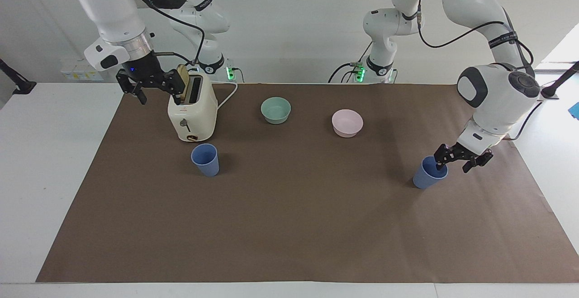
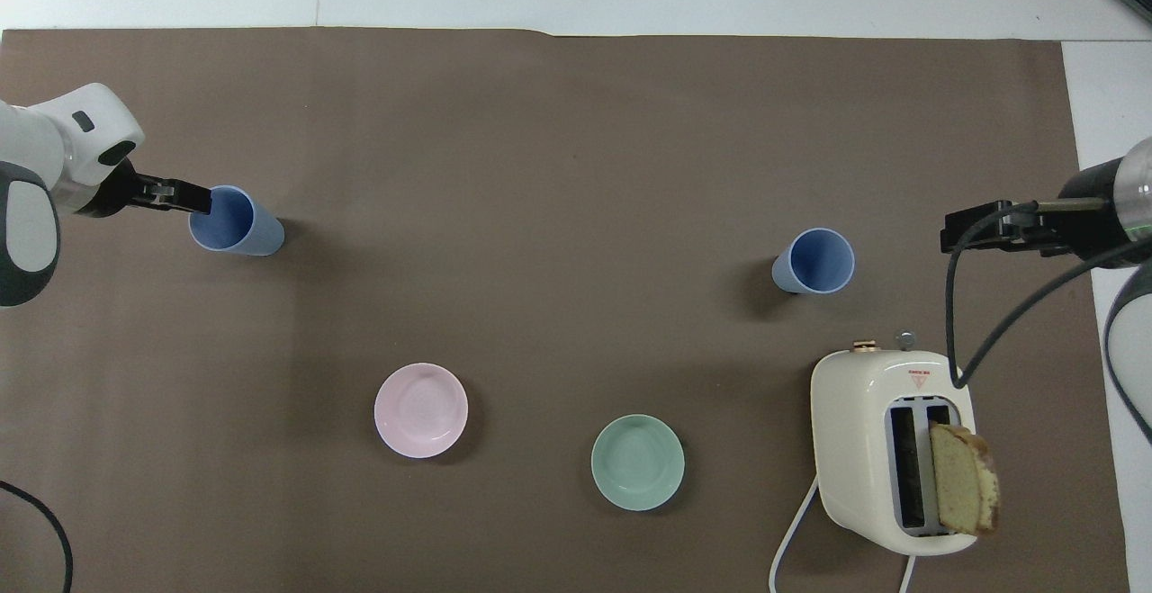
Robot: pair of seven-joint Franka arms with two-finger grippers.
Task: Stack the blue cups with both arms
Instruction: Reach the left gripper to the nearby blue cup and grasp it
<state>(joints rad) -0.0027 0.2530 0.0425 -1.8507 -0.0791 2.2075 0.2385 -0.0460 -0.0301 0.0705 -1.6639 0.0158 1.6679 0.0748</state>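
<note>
I need to grab the cup by the thin side at its rim [image 2: 209, 194] with my left gripper next, since the cup's opening [image 2: 225, 220] is wider than my fingers' spread.
Two blue cups stand upright on the brown mat. One cup [image 1: 427, 176] [image 2: 236, 221] is toward the left arm's end. My left gripper [image 1: 453, 166] [image 2: 196, 202] is down at its rim, open. One finger dips inside the cup's mouth and the other hangs outside the wall. The second cup [image 1: 205, 159] [image 2: 814, 261] stands toward the right arm's end, just farther from the robots than the toaster. My right gripper [image 1: 158, 98] [image 2: 981, 235] waits open in the air beside the toaster's top, holding nothing.
A cream toaster [image 1: 192, 112] [image 2: 886, 449] with a bread slice [image 2: 963, 480] sticking out of a slot stands near the right arm's base. A teal bowl [image 1: 276, 109] [image 2: 637, 462] and a pink bowl [image 1: 347, 122] [image 2: 420, 409] sit nearer to the robots than the cups.
</note>
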